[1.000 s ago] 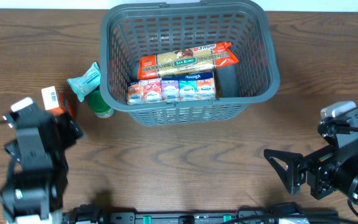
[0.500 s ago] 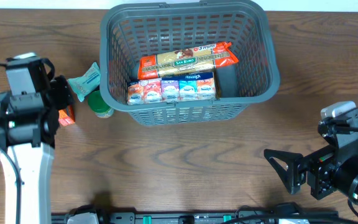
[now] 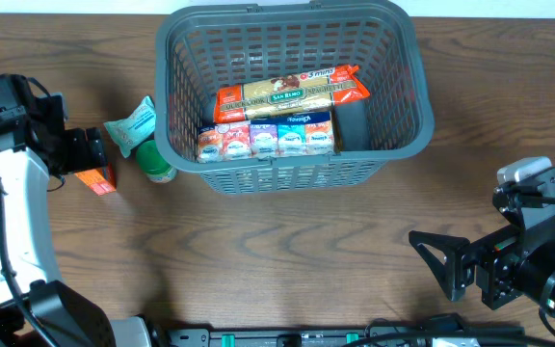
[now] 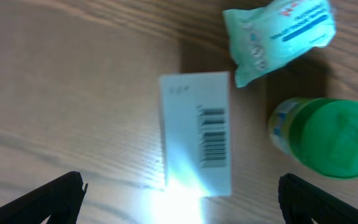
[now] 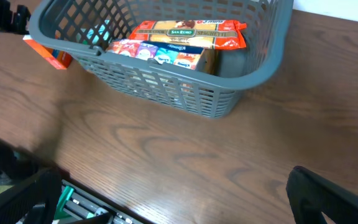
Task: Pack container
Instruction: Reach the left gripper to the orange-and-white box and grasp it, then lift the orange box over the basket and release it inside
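Observation:
Next, my left gripper grips the orange box across its narrow width at the barcode side. That leaves the rest free to pack into the basket [image 3: 287, 173].
The dark grey basket [image 3: 287, 173] stands at the back centre and holds a pasta packet [image 3: 292, 92] and a row of small cartons [image 3: 268, 138]; it also shows in the right wrist view [image 5: 166, 93]. My left gripper [image 3: 80, 152] is open above a small orange and white box [image 3: 97, 180], seen with its barcode side up in the left wrist view [image 4: 197, 143]. A teal packet [image 4: 278, 34] and a green-lidded jar [image 4: 328, 134] lie just right of the box. My right gripper [image 3: 441, 265] is open and empty at the front right.
The teal packet [image 3: 133, 123] and the green-lidded jar [image 3: 154, 162] sit against the basket's left wall. A black rail [image 3: 287, 337] runs along the table's front edge. Bare wood lies between the basket and the right gripper.
My left arm has swung from the front left up and back toward the box, and its gripper now hangs over the box. The right arm and the basket have not moved.

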